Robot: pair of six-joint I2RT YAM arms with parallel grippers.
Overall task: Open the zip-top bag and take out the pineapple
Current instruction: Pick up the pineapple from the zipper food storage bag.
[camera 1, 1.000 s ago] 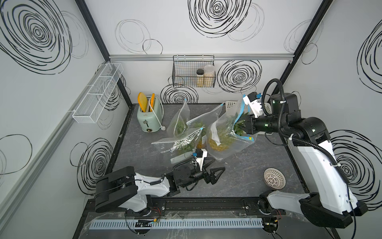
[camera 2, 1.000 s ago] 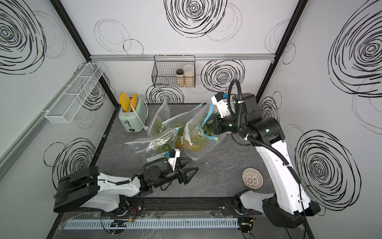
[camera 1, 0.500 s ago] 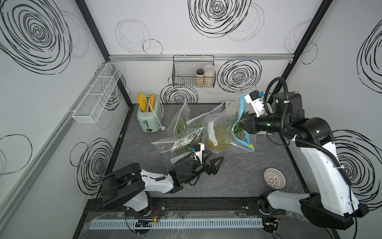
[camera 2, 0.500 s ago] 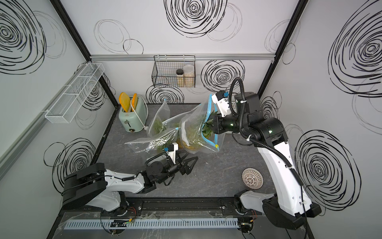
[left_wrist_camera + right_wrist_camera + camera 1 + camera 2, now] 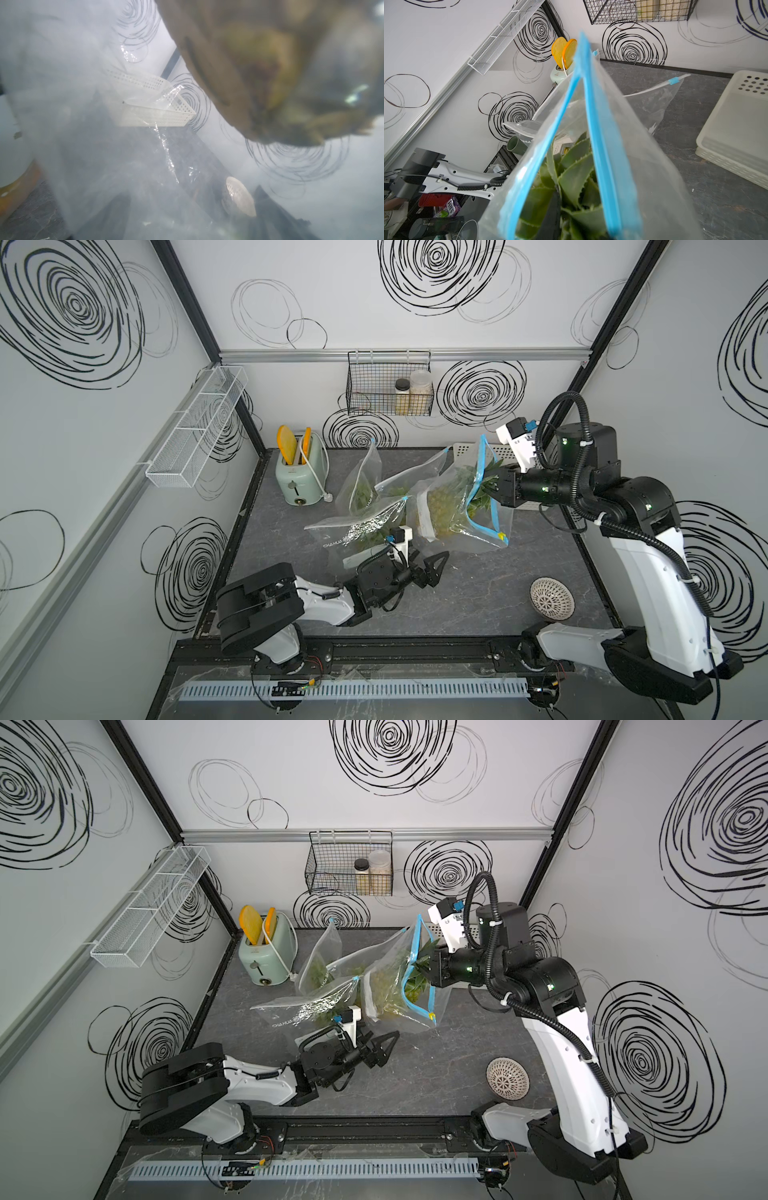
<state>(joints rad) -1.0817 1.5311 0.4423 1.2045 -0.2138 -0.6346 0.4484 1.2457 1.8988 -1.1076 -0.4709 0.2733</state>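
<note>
The pineapple needs to come out, so I should next use my left gripper to grab the zip-top bag's closed end, beyond the pineapple's base [image 5: 270,62]. The bag's opening then stays free.
A clear zip-top bag [image 5: 453,526] [image 5: 390,1006] with a blue zip strip [image 5: 600,145] hangs above the table, its mouth open towards my right arm. The pineapple [image 5: 440,506] lies inside it, leaves [image 5: 575,178] at the mouth. My right gripper [image 5: 493,489] [image 5: 424,969] [image 5: 564,220] reaches into the mouth and is shut on the pineapple's leaves; one black finger [image 5: 550,214] shows among them. My left gripper [image 5: 432,569] [image 5: 380,1048] stands open low over the table, just in front of and below the bag. The left wrist view looks through blurred plastic at the pineapple's base [image 5: 270,62].
Three more clear bags [image 5: 360,489] [image 5: 357,526] holding green leafy fruit lie left of the held bag. A mint toaster [image 5: 299,472] stands back left. A white perforated basket [image 5: 463,450] [image 5: 737,128] sits behind the bag. A woven bowl [image 5: 552,599] rests front right. A wire basket [image 5: 388,393] hangs on the back wall.
My left gripper has moved away from the front edge, closer under the hanging bag, still open. The right gripper keeps its hold, and the bag has swung slightly.
</note>
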